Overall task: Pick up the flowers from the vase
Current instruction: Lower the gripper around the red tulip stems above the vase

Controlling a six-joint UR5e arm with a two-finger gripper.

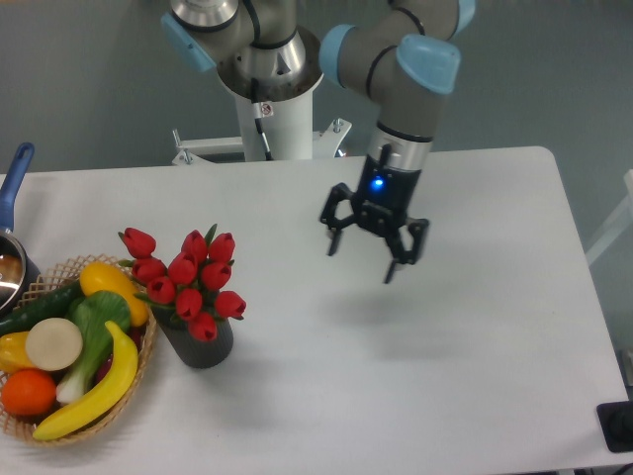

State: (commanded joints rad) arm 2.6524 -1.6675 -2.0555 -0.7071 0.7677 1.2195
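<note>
My gripper should take hold of the flowers [187,276] by their stems above the vase next, so that it can lift them out of the dark vase [201,348].
The flowers [187,276], a bunch of red tulip buds with green stems, stand in the vase [201,345], a short dark cylinder at the left front of the white table, right beside the wicker basket. My gripper [361,261] hangs above the table's middle, well to the right of the flowers and apart from them. Its fingers are spread open and hold nothing.
A wicker basket [135,379] with a banana, orange, pepper and other produce sits at the left edge, touching the vase. A pot with a blue handle [14,184] is at the far left. The robot's base [277,109] stands behind the table.
</note>
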